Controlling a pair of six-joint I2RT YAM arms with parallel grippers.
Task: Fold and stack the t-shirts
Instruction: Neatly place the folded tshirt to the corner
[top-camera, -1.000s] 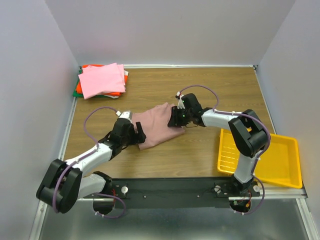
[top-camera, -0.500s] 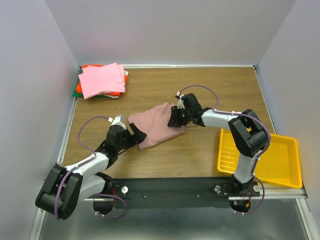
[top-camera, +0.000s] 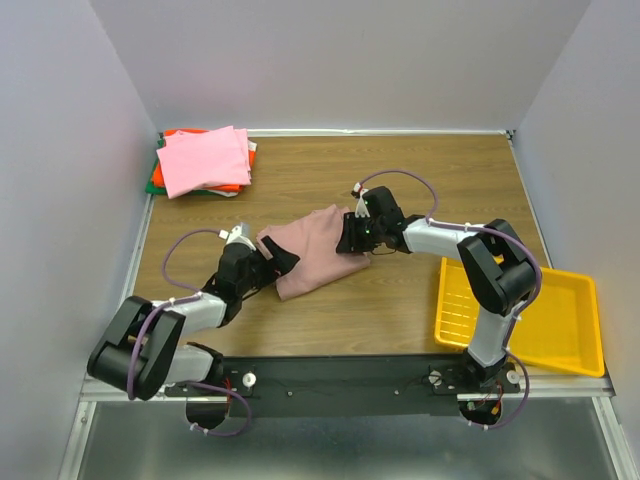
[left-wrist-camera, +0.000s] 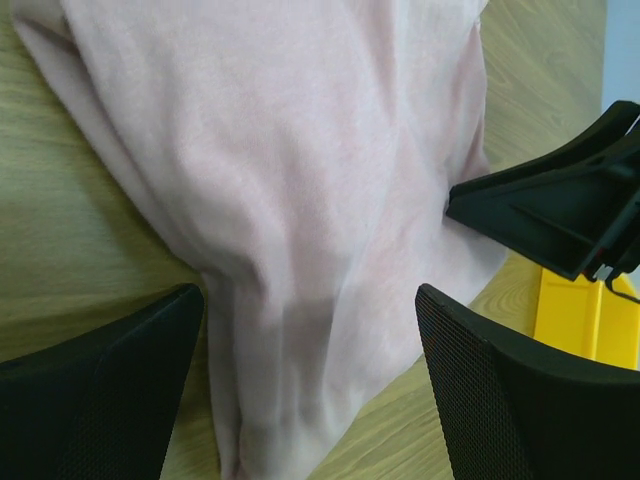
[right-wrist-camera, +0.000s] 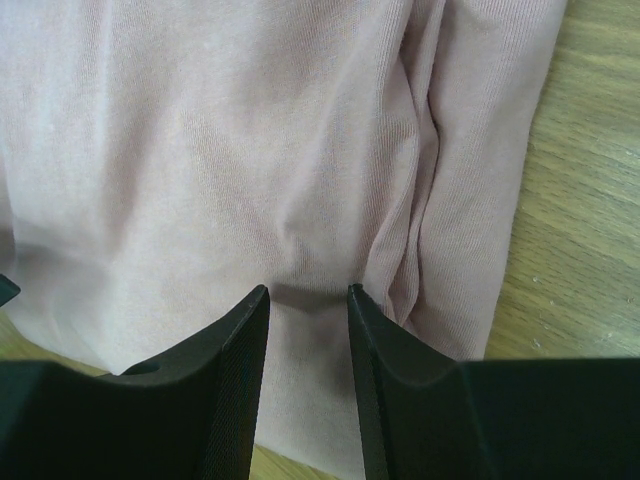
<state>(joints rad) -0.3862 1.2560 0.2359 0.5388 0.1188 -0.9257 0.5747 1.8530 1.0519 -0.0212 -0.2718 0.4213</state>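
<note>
The left gripper grabs the folded mauve-pink t-shirt by its end on the stack's side (left-wrist-camera: 284, 318) next and lays it trailing onto the stack.
A dusty mauve-pink t-shirt (top-camera: 315, 250) lies folded and slanted in the middle of the wooden table. My left gripper (top-camera: 280, 260) sits low at its near left end; in the left wrist view the cloth (left-wrist-camera: 300, 200) runs between the wide-open fingers of the left gripper (left-wrist-camera: 310, 300). My right gripper (top-camera: 350, 237) rests on the shirt's right edge. Seen from the right wrist, the right gripper (right-wrist-camera: 308, 292) has its narrow jaws pressed into the t-shirt (right-wrist-camera: 250, 150), a bunched fold between them. A stack of folded t-shirts (top-camera: 205, 160), bright pink on top, sits at the far left corner.
A yellow plastic tray (top-camera: 575, 330) stands at the near right, overhanging the table edge; it also shows in the left wrist view as the yellow tray (left-wrist-camera: 580, 320). Grey walls close in the table on three sides.
My left arm dropped its elbow lower and slid its gripper a little right onto the shirt's near end. The right arm and the shirt have stayed put.
</note>
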